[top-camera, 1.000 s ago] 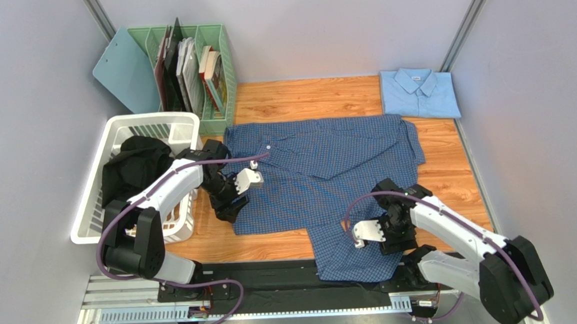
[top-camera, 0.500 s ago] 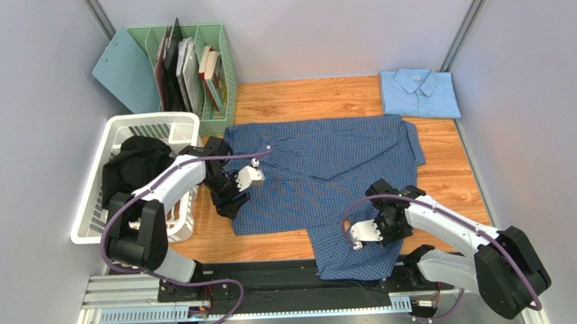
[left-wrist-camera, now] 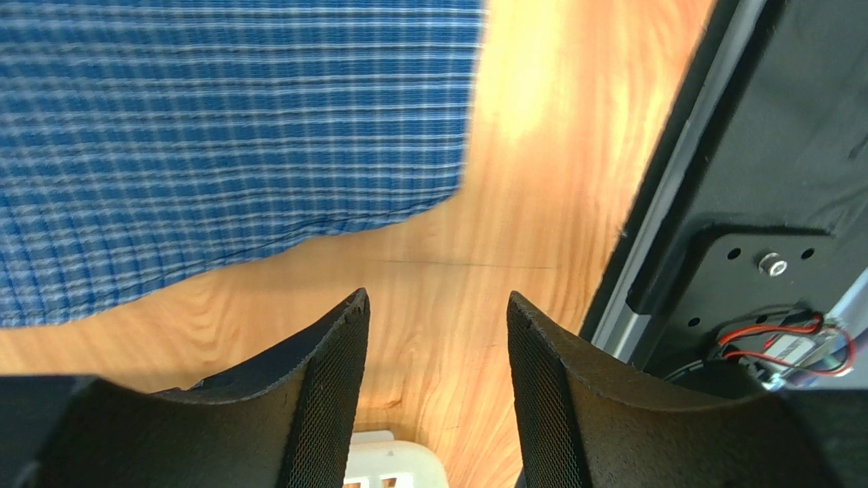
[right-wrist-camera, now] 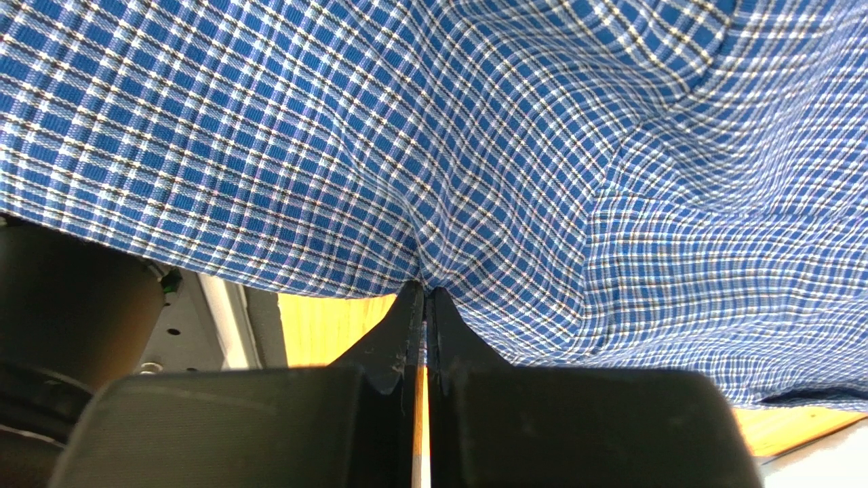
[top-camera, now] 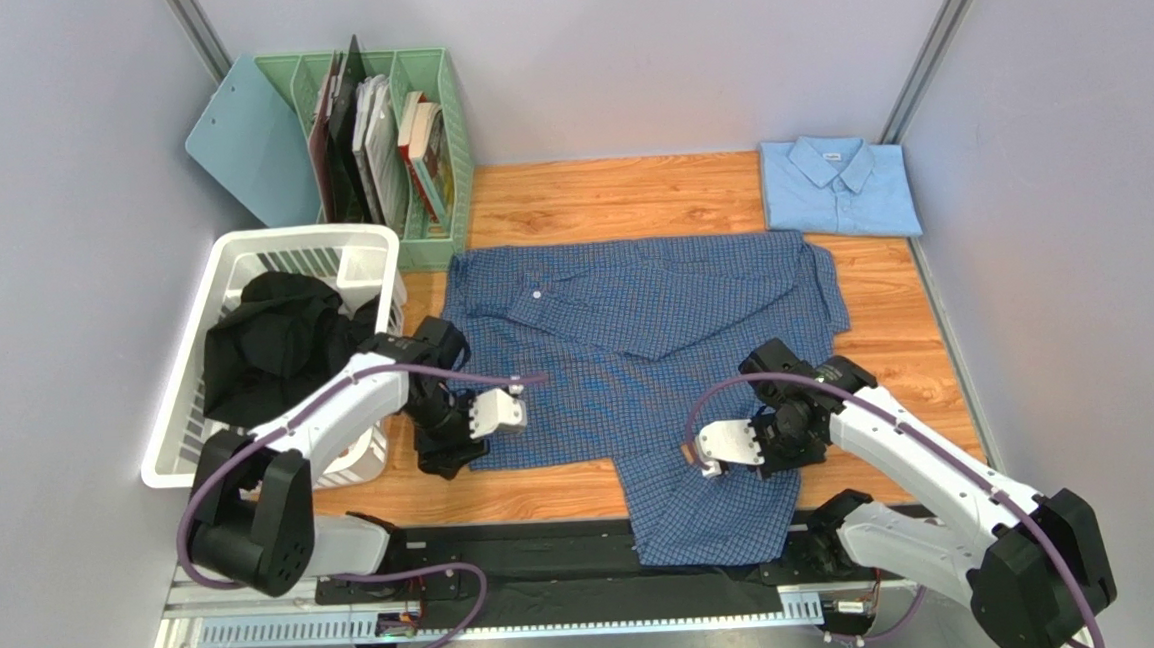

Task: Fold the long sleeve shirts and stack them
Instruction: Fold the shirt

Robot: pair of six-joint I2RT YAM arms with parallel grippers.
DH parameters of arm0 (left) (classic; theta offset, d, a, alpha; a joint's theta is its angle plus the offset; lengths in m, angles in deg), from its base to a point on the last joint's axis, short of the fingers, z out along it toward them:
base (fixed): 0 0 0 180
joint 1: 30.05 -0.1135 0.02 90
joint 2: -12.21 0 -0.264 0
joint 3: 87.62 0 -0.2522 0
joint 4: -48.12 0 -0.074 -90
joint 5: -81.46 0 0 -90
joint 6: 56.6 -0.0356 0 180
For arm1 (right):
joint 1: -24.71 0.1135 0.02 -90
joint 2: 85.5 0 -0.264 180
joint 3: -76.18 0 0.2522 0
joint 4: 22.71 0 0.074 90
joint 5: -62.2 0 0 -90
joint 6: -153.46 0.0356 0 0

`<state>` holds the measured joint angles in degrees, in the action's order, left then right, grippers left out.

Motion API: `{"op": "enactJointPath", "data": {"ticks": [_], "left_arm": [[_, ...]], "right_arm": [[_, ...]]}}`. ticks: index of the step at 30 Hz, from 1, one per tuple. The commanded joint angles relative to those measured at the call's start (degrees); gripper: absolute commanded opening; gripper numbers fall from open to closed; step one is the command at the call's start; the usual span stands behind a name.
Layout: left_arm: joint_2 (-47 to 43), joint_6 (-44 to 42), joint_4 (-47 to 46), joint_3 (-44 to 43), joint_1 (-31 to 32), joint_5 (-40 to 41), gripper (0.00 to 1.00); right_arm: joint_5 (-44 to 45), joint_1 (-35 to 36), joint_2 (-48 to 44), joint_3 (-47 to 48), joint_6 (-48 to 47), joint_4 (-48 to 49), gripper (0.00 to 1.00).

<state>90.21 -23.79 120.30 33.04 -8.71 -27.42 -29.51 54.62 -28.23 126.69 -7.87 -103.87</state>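
Note:
The left gripper grabs the checked shirt's near corner [left-wrist-camera: 440, 192] beside the basket next, so that both grippers fold that edge of the shirt over.
The mid-blue checked long sleeve shirt [top-camera: 644, 328] lies spread on the wooden table, and a flap of it [top-camera: 700, 505] reaches over the front edge. The checked cloth [right-wrist-camera: 530, 153] fills the right wrist view. My right gripper [top-camera: 776, 447] [right-wrist-camera: 425, 288] is shut on a pinch of this cloth near the shirt's lower right. My left gripper [top-camera: 441, 456] [left-wrist-camera: 436, 297] is open over bare wood just off the shirt's lower left hem [left-wrist-camera: 234, 219], with nothing between its fingers. The pale sky-blue shirt [top-camera: 838, 185] lies folded at the back right.
A white basket [top-camera: 190, 416] holding a black garment [top-camera: 276, 343] stands at the left. A green file rack [top-camera: 431, 168] with books and a clipboard [top-camera: 248, 134] stands behind it. The black arm-mount rail [top-camera: 552, 544] [left-wrist-camera: 754, 183] runs along the front edge.
My right gripper has shut on the checked cloth and shifted slightly back. My left gripper has come forward from the shirt's left side to its lower left corner, its jaws a little narrower.

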Motion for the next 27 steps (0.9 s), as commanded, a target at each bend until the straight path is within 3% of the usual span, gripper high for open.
{"op": "enactJointPath", "data": {"ticks": [1, 5, 11, 18, 21, 23, 24, 26, 27], "left_arm": [[-4.43, -3.28, -2.95, 3.39, 4.31, 2.61, 0.59], [-5.48, -0.04, -5.49, 3.31, 7.83, 1.03, 0.58], [-4.70, 7.17, -14.28, 6.65, 13.99, 6.65, 0.59], [-2.50, 8.94, -17.10, 8.92, 18.29, 9.38, 0.61], [-2.06, 9.64, -17.81, 9.37, 19.70, 10.08, 0.58], [-2.23, 9.64, -18.07, 9.46, 19.70, 10.35, 0.50], [-2.41, 9.64, -18.07, 9.81, 19.79, 10.70, 0.35], [-2.59, 9.12, -17.11, 10.07, 19.88, 11.05, 0.19], [-3.46, 8.59, -16.58, 10.34, 19.88, 11.05, 0.04]], "right_arm": [[-1.19, -0.64, -0.32, 2.01, 2.25, -2.30, 0.00], [-1.45, -1.52, -0.06, 2.97, 3.21, -2.74, 0.00], [-1.36, -2.49, -0.58, 3.59, 4.09, -2.83, 0.00], [-1.54, -2.67, -1.02, 3.50, 5.41, -2.83, 0.00], [-1.45, -2.67, -1.46, 3.76, 5.76, -3.09, 0.00], [-1.54, -2.75, -2.08, 3.85, 5.85, -3.62, 0.00], [-1.54, -2.75, -2.25, 3.94, 5.85, -3.79, 0.00], [-1.45, -2.67, -2.96, 4.12, 6.03, -4.49, 0.00], [-1.62, -2.75, -3.22, 4.38, 6.11, -4.85, 0.00]]}}
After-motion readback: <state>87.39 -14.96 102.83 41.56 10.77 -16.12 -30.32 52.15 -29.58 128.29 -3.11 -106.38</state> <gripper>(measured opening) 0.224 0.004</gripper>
